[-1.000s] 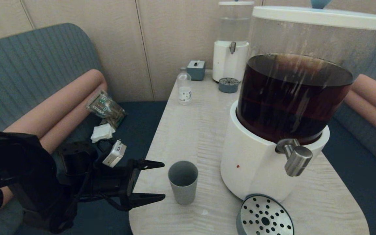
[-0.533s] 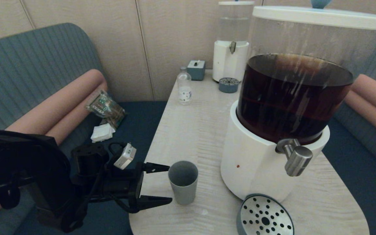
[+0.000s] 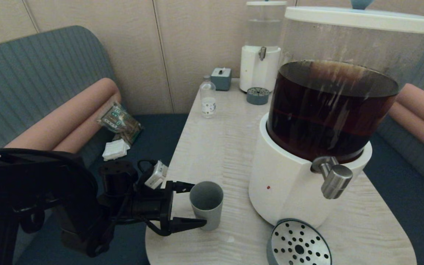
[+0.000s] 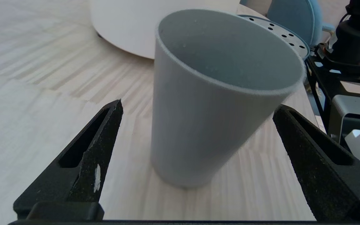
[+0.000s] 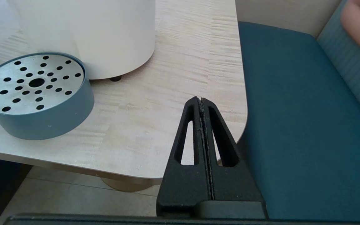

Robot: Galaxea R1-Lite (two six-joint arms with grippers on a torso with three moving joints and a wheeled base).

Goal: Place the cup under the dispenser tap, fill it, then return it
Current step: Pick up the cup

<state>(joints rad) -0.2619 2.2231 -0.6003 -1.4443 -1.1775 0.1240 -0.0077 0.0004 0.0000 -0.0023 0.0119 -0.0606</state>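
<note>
My left gripper will hold the cup by its side (image 3: 211,216). That leaves the grey-green cup's opening (image 3: 206,196) free, so the cup can be filled under the tap.
The grey-green cup (image 3: 207,205) stands upright and empty on the pale wooden table, left of the big white-based dispenser (image 3: 289,184) holding dark brown liquid. That dispenser's steel tap (image 3: 332,177) juts out over the round perforated drip tray (image 3: 298,243). My left gripper (image 3: 197,204) is open, one finger on each side of the cup (image 4: 211,103), with gaps still showing between fingers (image 4: 89,156) and cup wall. My right gripper (image 5: 201,100) is shut on nothing, low beside the table's near right corner, out of the head view.
At the table's far end stand a smaller dispenser (image 3: 260,48) with clear liquid, its small drip tray (image 3: 257,95), a clear plastic bottle (image 3: 208,97) and a small grey box (image 3: 221,78). Blue bench seats flank the table (image 3: 219,147); packets (image 3: 119,123) lie on the left seat.
My left gripper has moved rightward toward the cup, its open fingers now straddling it. The cup has not moved.
</note>
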